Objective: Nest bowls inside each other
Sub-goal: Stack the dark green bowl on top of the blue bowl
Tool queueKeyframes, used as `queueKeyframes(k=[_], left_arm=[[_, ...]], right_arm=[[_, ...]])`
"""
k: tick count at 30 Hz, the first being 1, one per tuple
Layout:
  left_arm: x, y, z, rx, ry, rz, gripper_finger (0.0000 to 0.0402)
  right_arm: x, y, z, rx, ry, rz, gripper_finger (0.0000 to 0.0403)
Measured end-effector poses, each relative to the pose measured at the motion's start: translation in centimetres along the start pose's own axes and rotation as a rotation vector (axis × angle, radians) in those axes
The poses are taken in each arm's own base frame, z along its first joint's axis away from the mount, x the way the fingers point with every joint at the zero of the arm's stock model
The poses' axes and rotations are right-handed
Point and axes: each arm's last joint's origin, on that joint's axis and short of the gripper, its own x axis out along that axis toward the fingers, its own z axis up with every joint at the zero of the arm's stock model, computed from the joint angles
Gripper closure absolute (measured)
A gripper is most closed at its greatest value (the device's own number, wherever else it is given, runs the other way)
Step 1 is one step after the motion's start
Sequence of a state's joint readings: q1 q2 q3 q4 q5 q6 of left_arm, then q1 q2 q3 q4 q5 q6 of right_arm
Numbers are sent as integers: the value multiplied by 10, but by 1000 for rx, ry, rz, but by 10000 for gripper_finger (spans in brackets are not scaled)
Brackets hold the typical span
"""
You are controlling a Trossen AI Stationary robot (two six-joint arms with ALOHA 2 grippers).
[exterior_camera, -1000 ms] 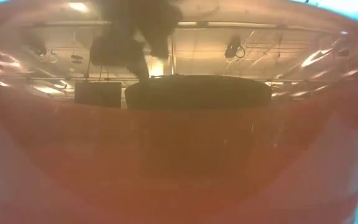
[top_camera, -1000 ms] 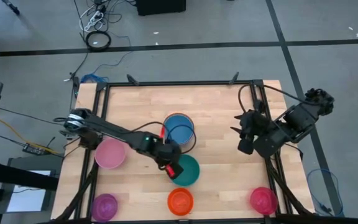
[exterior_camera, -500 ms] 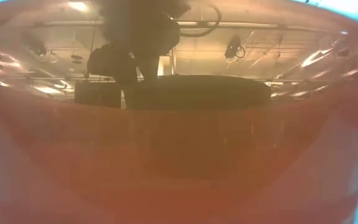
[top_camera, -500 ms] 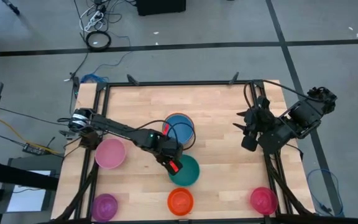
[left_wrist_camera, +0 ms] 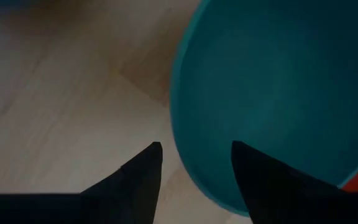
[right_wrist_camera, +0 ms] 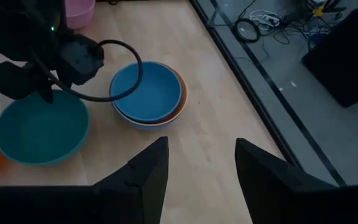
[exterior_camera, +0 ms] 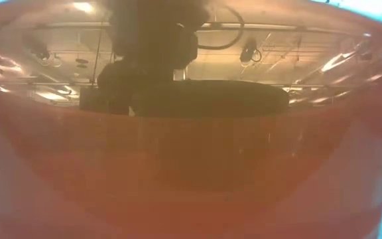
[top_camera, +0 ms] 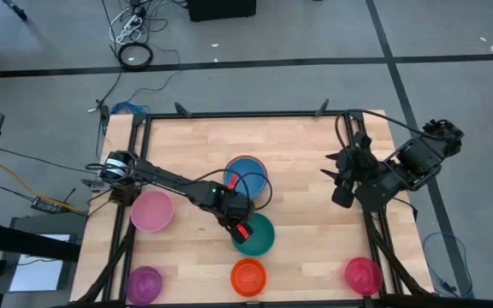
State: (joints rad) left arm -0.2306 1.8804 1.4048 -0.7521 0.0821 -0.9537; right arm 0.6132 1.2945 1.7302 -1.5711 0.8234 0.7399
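Note:
My left gripper should close and would hold the teal bowl's rim, which is between my fingers at their depth, wood beside one.
A teal bowl stands upright on the table near the middle. My left gripper is open, points steeply down and stands over the bowl's left rim, one finger outside and one inside, with no touch showing. A blue bowl sits nested in an orange bowl just beyond. Pink, purple, red-orange and magenta-red bowls stand apart on the table. My right gripper is open and held high at the right side, with nothing in it.
The red-orange bowl fills the low view, and my left arm shows darkly through it. Black frame rails run along the table's edges. Bare wood lies at the far side and between the teal and magenta-red bowls.
My left gripper has sunk toward the teal bowl's left rim, tipping a little more steeply down, and has kept its fingers apart. The bowls have stayed where they were.

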Motion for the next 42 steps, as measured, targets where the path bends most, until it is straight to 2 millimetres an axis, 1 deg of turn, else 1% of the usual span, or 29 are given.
queueKeyframes(k=[2, 3, 5, 8, 9, 14, 17, 22, 26, 29, 31, 37, 42], left_arm=[[0, 1, 0, 31, 15, 0, 226], [0, 1, 0, 46, 17, -1, 244], [0, 1, 0, 66, 17, -3, 290], [0, 2, 2, 82, 14, 0, 372], [0, 4, 3, 93, 13, 2, 384], [0, 6, 7, 94, 5, 8, 393], [-8, 7, 9, 110, 17, 38, 395], [-42, 0, 22, 156, -20, 114, 397], [-78, -2, 38, 184, -89, 176, 397], [-99, 10, 53, 167, -147, 274, 397], [-106, 21, 64, 140, -171, 328, 397], [-114, 60, 96, 91, -198, 415, 398], [-119, 86, 116, 51, -203, 441, 398]], right_arm=[[0, 0, 0, 0, 0, 0, 232], [0, 0, 0, 0, 0, 0, 232], [0, 0, 0, 1, -3, -3, 232], [0, 0, 0, 1, -5, -6, 232], [0, 0, 0, 2, -7, -7, 232], [0, 0, 0, 4, -8, -7, 232], [0, 0, 1, 5, -10, -9, 232], [0, 0, 1, 4, -18, -18, 232], [0, 0, 1, 4, -18, -18, 232], [0, 0, 1, 5, -19, -17, 232], [0, 0, 1, 7, -20, -16, 232], [0, 0, 1, 7, -20, -16, 232], [0, 0, 1, 4, -22, -18, 232]])
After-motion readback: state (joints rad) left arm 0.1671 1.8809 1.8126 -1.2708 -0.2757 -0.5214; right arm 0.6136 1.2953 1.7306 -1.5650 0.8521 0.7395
